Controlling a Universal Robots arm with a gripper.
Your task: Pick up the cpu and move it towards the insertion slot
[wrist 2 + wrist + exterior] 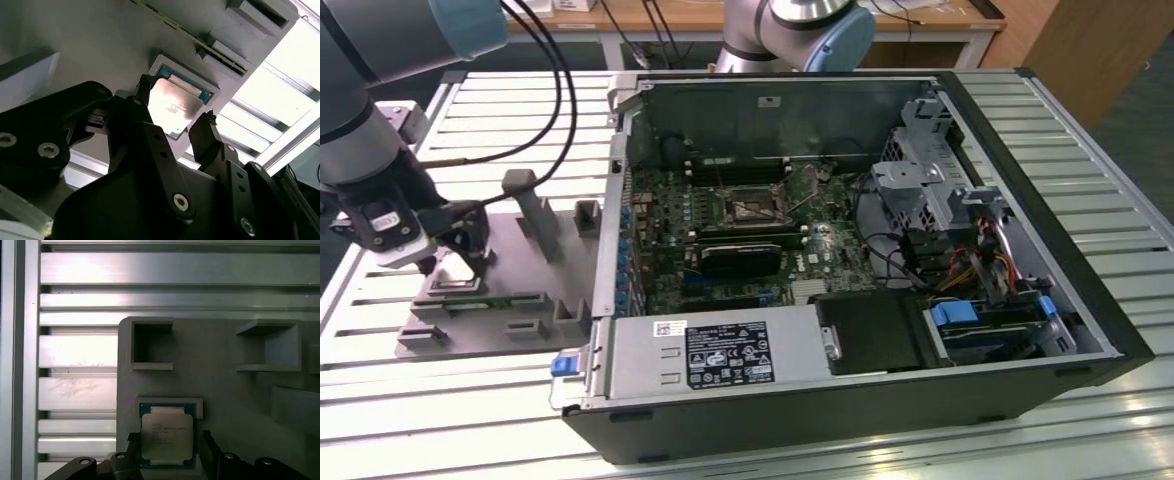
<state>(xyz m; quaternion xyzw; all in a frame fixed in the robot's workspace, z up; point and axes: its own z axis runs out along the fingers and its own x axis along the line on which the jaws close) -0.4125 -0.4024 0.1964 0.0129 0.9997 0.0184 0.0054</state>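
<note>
The pocket's raised rim wraps around the cpu's corners, so the robot's gripper should next grab the cpu by its two side edges, where the pocket's rim opens.
The cpu lies flat in a shallow square pocket of the grey fixture plate, its silver top facing up. In both wrist views my gripper is open just above the plate. Its two black fingers stand on either side of the cpu, with small gaps between them and its edges. In the exterior view the gripper is low over the plate at that view's left. The insertion slot, a square socket with a shiny frame, sits on the motherboard inside the open computer case.
The fixture plate carries upright posts and small boxes close to my gripper. The case wall rises between the plate and the motherboard. A black heatsink block lies near the slot. A second arm stands behind the case.
</note>
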